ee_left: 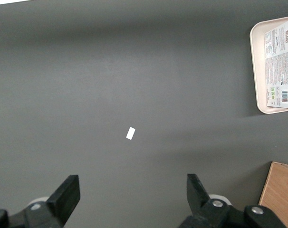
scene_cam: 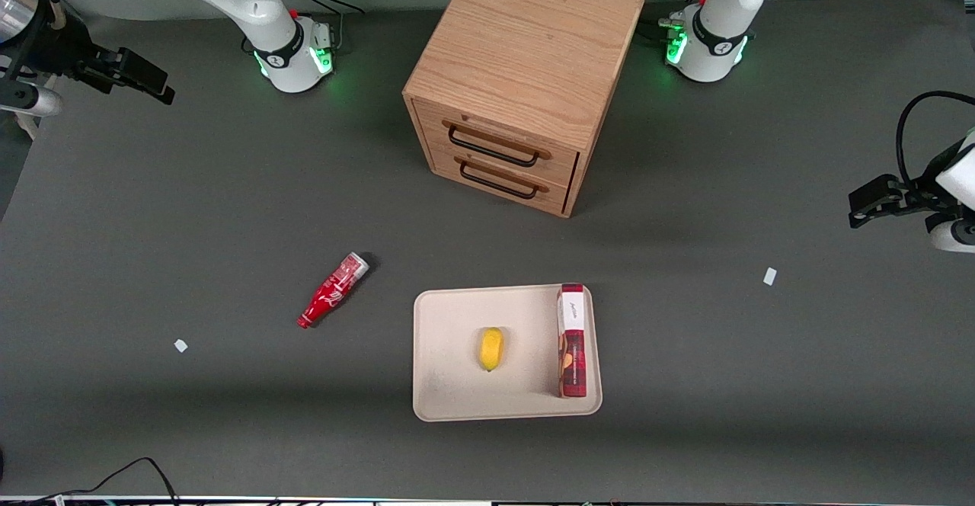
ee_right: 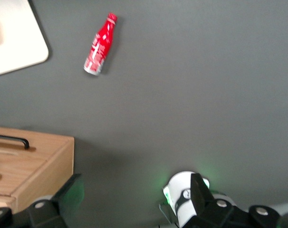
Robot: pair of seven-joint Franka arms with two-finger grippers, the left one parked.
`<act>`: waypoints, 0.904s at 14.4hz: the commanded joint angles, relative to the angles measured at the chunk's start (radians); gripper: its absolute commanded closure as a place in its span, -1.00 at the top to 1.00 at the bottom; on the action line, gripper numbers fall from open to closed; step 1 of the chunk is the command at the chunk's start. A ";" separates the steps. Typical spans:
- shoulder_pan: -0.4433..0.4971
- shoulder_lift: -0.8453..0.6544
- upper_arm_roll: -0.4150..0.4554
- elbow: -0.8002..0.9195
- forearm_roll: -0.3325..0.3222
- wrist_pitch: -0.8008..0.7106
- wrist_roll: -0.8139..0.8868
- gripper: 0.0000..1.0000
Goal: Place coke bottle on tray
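The right gripper grabs the bottle by its labeled body [scene_cam: 340, 281] next, to place the coke bottle on the tray [scene_cam: 449, 384].
The coke bottle [scene_cam: 333, 290] lies on its side on the grey table, cap end nearer the front camera, a short way from the tray toward the working arm's end. It also shows in the right wrist view [ee_right: 100, 45]. The beige tray [scene_cam: 449, 384] lies nearer the front camera than the cabinet; its corner shows in the right wrist view [ee_right: 15, 47]. My right gripper [scene_cam: 148, 79] hangs high above the table at the working arm's end, farther from the front camera than the bottle and well apart from it. It is open and empty [ee_right: 134, 194].
A yellow lemon [scene_cam: 491, 348] and a red-and-white box [scene_cam: 571, 341] lie on the tray. A wooden two-drawer cabinet [scene_cam: 522, 79] stands mid-table, farther from the front camera. Small white tape bits [scene_cam: 180, 345] [scene_cam: 770, 276] lie on the table. The arm's base [ee_right: 184, 194] glows green.
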 commanded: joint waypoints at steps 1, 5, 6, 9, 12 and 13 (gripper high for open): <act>0.006 0.010 -0.008 0.022 0.021 -0.016 -0.020 1.00; 0.009 0.012 0.002 0.030 0.038 0.044 0.004 1.00; 0.011 0.027 0.003 0.033 0.065 0.068 0.041 1.00; 0.038 0.123 0.021 0.037 0.110 0.159 0.211 1.00; 0.038 0.248 0.069 -0.002 0.108 0.272 0.369 1.00; 0.039 0.289 0.071 -0.022 0.110 0.314 0.409 1.00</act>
